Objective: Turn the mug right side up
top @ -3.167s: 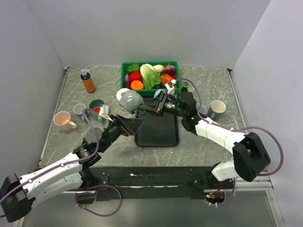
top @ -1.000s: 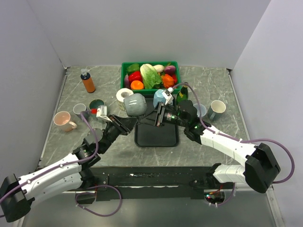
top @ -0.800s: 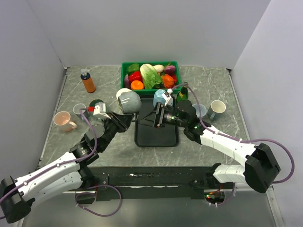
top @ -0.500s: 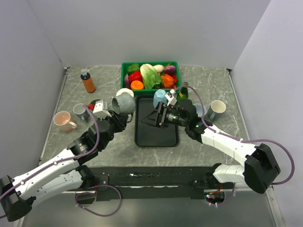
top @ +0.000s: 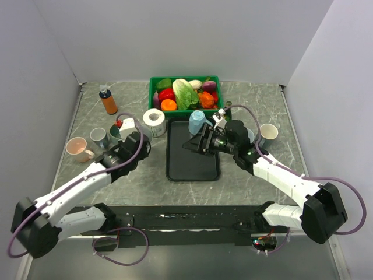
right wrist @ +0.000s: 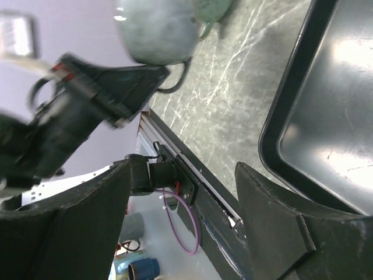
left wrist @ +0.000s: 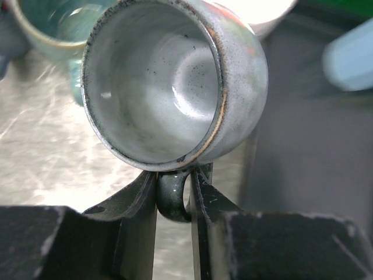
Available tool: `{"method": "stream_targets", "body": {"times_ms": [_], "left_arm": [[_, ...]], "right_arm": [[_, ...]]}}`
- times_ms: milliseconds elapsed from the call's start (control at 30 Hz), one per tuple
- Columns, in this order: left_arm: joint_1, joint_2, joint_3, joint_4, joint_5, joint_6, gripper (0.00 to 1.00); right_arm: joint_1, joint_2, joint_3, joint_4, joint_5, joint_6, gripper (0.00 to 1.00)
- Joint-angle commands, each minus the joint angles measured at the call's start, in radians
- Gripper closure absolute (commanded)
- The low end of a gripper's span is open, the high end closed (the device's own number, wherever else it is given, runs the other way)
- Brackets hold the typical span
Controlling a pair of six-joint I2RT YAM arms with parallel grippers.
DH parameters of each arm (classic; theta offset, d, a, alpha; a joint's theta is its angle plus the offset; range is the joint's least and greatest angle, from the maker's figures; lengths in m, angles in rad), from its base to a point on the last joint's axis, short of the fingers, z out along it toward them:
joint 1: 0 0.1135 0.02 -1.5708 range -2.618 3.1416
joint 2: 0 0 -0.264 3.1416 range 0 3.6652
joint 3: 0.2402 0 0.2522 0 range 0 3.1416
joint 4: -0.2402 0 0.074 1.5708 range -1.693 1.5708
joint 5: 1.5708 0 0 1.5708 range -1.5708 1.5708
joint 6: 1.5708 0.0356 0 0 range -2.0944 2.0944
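I should wait to open my left gripper, and first lower it about 8 cm and move it about 4 cm outward. The grey glazed mug (left wrist: pixel 175 81) is hanging tilted above the table between the green cup and the tray, and it would fall now.
The grey glazed mug (left wrist: pixel 175 81) fills the left wrist view with its mouth turned toward the camera. My left gripper (left wrist: pixel 173 175) is shut on its dark handle (left wrist: pixel 172 201), one finger on each side. The right wrist view shows the same mug (right wrist: pixel 157 32) held off the table, beside a green cup (right wrist: pixel 213 11). From above, the left gripper (top: pixel 139 146) is left of the black tray (top: pixel 192 166) and the wrist hides the mug. My right gripper (top: pixel 195 144) hovers over the tray. It is open (right wrist: pixel 186 221) with nothing between its fingers.
A green crate of vegetables (top: pixel 152 87) stands at the back. A white tape roll (top: pixel 154 118) and a pale blue cup (top: pixel 197 121) are near the tray's far end. A pink mug (top: pixel 77 149), grey cup (top: pixel 98 137), orange bottle (top: pixel 108 100) and another cup (top: pixel 268 133) stand around.
The right gripper let go of the mug, opened and drew back to the right. The left arm carried the mug left, off the tray's edge toward the cups.
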Motion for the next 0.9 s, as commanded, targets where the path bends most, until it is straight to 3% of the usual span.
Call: {"method": "stream_targets", "body": {"times_ms": [0, 167, 500, 867], "left_arm": [[0.073, 0.077, 0.057, 0.069, 0.080, 0.084, 0.99], [0.081, 0.224, 0.123, 0.114, 0.098, 0.187, 0.99], [0.102, 0.450, 0.233, 0.123, 0.080, 0.227, 0.99], [0.101, 0.525, 0.273, 0.023, 0.014, 0.205, 0.99]], "right_arm": [[-0.028, -0.049, -0.008, -0.007, -0.014, -0.020, 0.21], [-0.060, -0.059, -0.034, -0.001, -0.046, -0.006, 0.21], [-0.097, -0.077, -0.064, 0.001, -0.082, -0.002, 0.21], [-0.115, -0.066, -0.068, -0.009, -0.094, -0.014, 0.21]]}}
